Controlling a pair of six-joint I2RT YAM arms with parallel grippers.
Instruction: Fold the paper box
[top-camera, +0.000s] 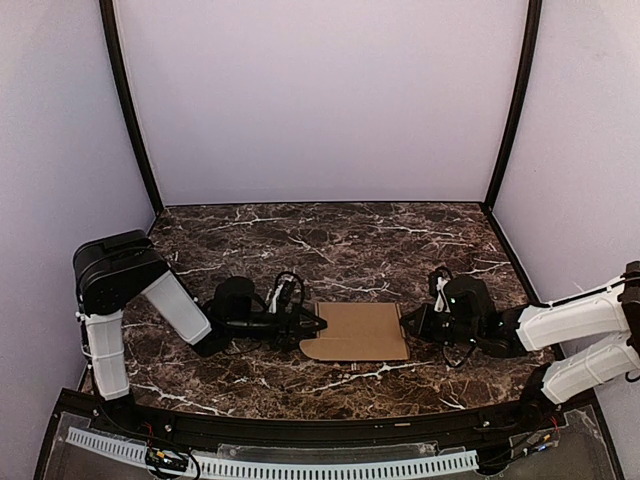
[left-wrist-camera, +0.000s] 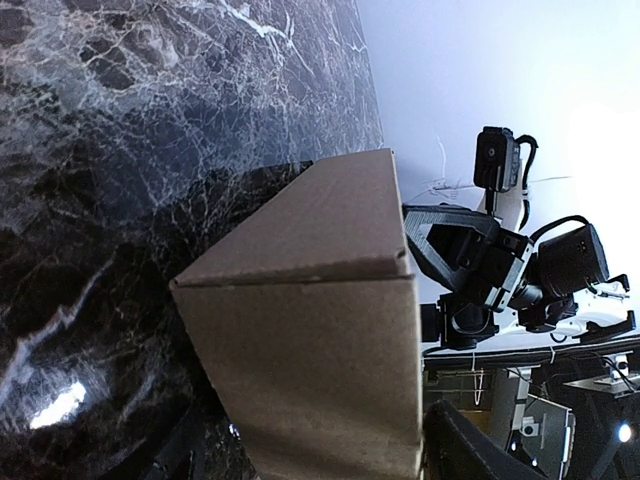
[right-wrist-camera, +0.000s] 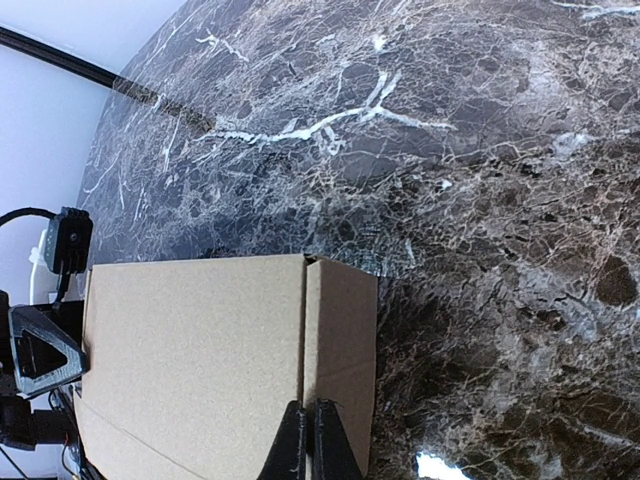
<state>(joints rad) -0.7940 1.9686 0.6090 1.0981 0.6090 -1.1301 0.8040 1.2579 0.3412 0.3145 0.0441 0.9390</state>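
The paper box lies between both fingers of my left gripper, so it is now time to close. Closing now would catch the paper box.
The paper box (top-camera: 358, 331) is a tan cardboard piece lying low on the marble table, between my two grippers. My left gripper (top-camera: 305, 325) is at its left end. In the left wrist view the box (left-wrist-camera: 310, 350) fills the space between the wide-spread jaws, with a thin gap before the right finger (left-wrist-camera: 480, 450), so that gripper is open. My right gripper (top-camera: 408, 325) meets the box's right end. In the right wrist view its fingers (right-wrist-camera: 308, 440) are shut together, their tips at the seam between the top panel (right-wrist-camera: 190, 350) and a narrow side flap (right-wrist-camera: 340, 330).
The dark marble table (top-camera: 330, 240) extends behind and beside the box. White walls with black corner posts (top-camera: 130, 120) enclose it on three sides. A black rail (top-camera: 320, 425) runs along the near edge by the arm bases.
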